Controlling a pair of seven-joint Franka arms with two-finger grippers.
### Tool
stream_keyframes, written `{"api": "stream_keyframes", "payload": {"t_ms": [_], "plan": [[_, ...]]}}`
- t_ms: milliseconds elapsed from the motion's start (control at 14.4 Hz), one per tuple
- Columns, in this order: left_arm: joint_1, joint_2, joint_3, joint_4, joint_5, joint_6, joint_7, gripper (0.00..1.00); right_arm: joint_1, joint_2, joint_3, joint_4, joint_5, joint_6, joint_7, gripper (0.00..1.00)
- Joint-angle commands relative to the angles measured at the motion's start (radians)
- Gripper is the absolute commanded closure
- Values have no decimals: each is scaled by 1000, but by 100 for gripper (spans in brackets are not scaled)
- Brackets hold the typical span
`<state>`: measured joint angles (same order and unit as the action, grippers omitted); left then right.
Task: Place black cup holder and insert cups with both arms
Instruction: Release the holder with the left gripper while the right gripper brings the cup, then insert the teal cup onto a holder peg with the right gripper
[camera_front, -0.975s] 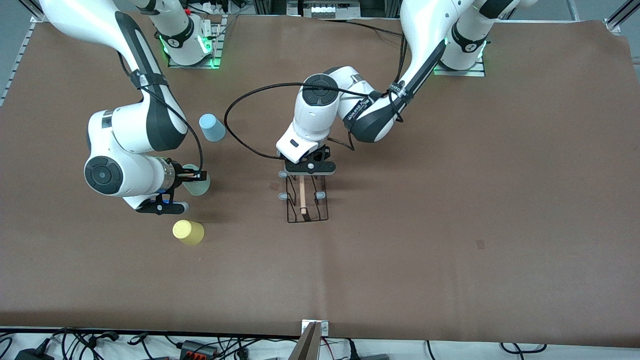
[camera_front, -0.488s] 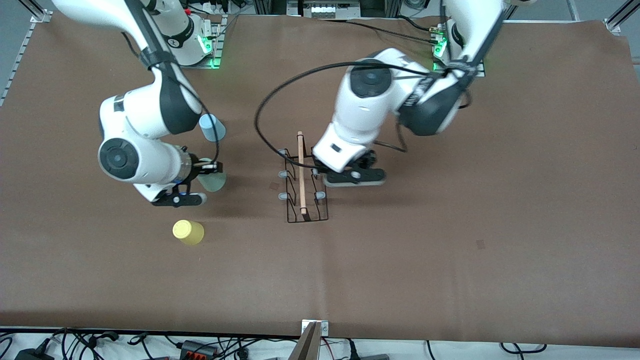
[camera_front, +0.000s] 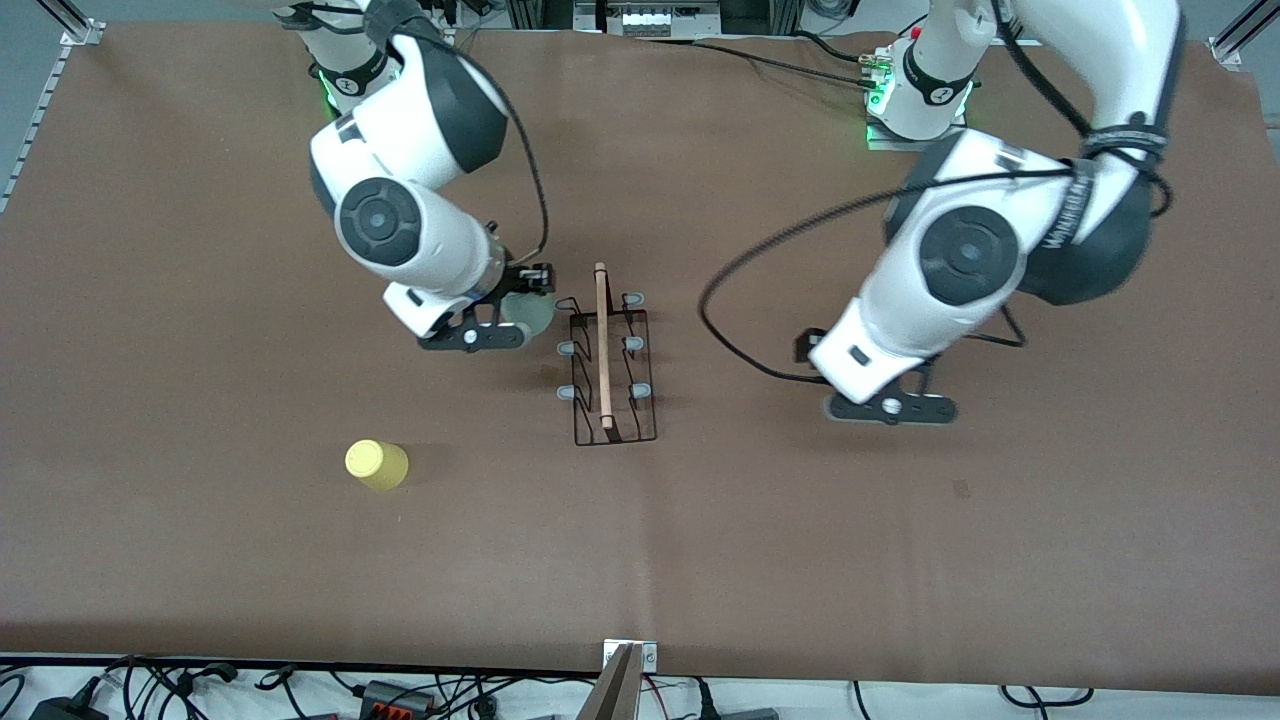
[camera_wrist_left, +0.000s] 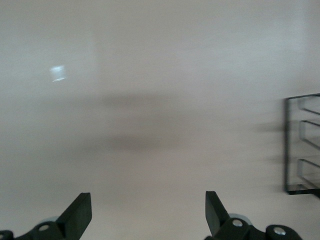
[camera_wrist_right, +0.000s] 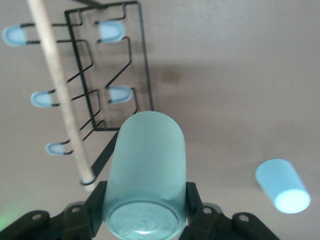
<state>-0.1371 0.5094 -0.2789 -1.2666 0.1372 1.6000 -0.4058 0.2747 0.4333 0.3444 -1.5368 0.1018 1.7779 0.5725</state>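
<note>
The mint green cup (camera_front: 533, 314) hangs short of the holder's corner peg, so my right gripper needs to lower it about 9 cm and move it about 3 cm across toward that peg before releasing.
The black cup holder (camera_front: 612, 352) stands mid-table, its wooden rod handle (camera_front: 602, 345) on top and light-blue-capped pegs on both sides. My right gripper (camera_front: 522, 300) is shut on the mint green cup (camera_front: 533, 314), held upside down close beside the holder's pegs. In the right wrist view the mint cup (camera_wrist_right: 145, 172) sits between the fingers (camera_wrist_right: 95, 205), with the holder (camera_wrist_right: 107, 75) just past it. The yellow cup (camera_front: 376, 464) stands nearer the camera. The light blue cup (camera_wrist_right: 282, 186) shows only in the right wrist view. My left gripper (camera_front: 890, 408) is open and empty over bare table.
The left wrist view shows bare table and one edge of the holder (camera_wrist_left: 302, 145) between open fingers (camera_wrist_left: 80, 215). Cables and power strips lie along the table's near edge (camera_front: 400, 690). The right arm's elbow (camera_front: 385, 215) hangs over the table where the blue cup stood.
My left gripper let go of the holder's handle and swung away toward the left arm's end. My right gripper carried the mint cup up beside the holder; the right arm now hides the blue cup.
</note>
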Motion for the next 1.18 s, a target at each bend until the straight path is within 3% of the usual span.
{"api": "stream_keyframes", "payload": {"t_ms": [0,279,627,906,975,1045,1115], "plan": [[128,-87,-31,-21,-4,-108,32,0,0,59,30,24,6,5,26,74],[240,-221,-23,-23,-2,-210,50,0,11,94,30,24,6,5,27,74],[235,-189,-28,-33,7,-215,64,0,20,139,30,24,53,54,26,74],[234,-204,-29,-45,7,-210,62,0,18,176,27,24,36,95,17,73],[238,-204,-28,-43,9,-206,64,0,18,186,27,23,35,103,17,64],[249,-204,-28,-42,7,-203,64,0,20,193,25,23,35,104,27,27],[249,-204,-29,-40,7,-196,65,0,18,194,22,23,32,101,41,0]]}}
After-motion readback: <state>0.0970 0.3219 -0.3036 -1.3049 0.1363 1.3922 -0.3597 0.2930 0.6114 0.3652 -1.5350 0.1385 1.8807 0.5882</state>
